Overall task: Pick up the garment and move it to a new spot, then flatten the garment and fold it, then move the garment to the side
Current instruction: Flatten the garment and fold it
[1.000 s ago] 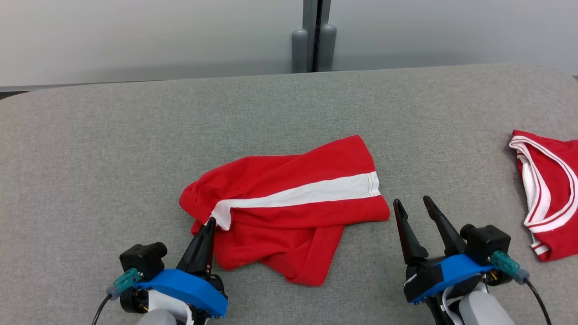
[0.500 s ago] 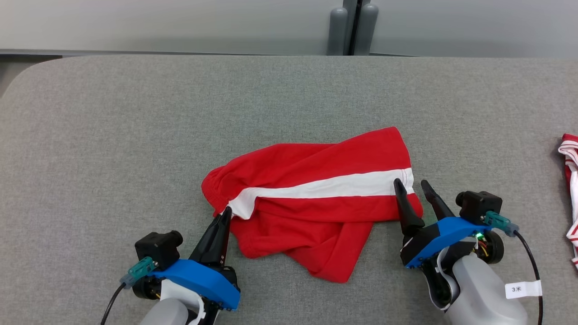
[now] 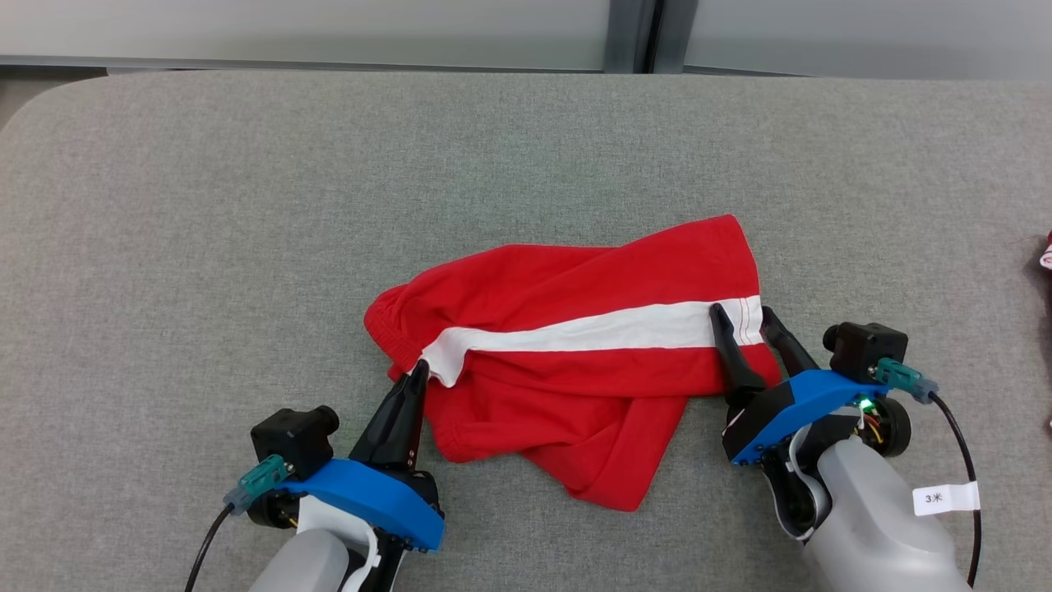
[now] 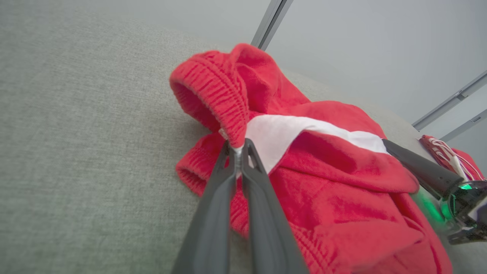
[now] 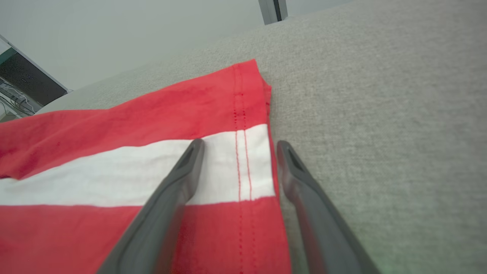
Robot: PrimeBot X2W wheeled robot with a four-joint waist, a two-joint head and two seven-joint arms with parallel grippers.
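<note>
The garment lies slack across the table, so my right gripper should next pinch the stitched hem edge (image 3: pixel 749 321) at the white stripe.
A red garment (image 3: pixel 575 370) with a white stripe lies crumpled in the middle of the grey table. My left gripper (image 3: pixel 420 372) is shut on the ribbed waistband at the garment's left end, and the left wrist view shows the fabric (image 4: pixel 296 163) pinched between the fingertips of that gripper (image 4: pixel 237 146). My right gripper (image 3: pixel 742 314) stands open over the garment's right hem: one finger lies on the white stripe (image 5: pixel 236 163), the other just off the hem on the table. The right wrist view shows the hem between the fingers of that gripper (image 5: pixel 237 146).
The grey fabric-covered table (image 3: pixel 246 205) stretches wide on all sides. A second red and white garment (image 4: pixel 449 152) lies at the far right, with its edge at the head view's right border (image 3: pixel 1047 256). A pale wall rises behind the table.
The head camera has swung, shifting the whole picture. My right gripper has moved forward and left until its open fingers straddle the garment's right hem. The left gripper keeps its grip.
</note>
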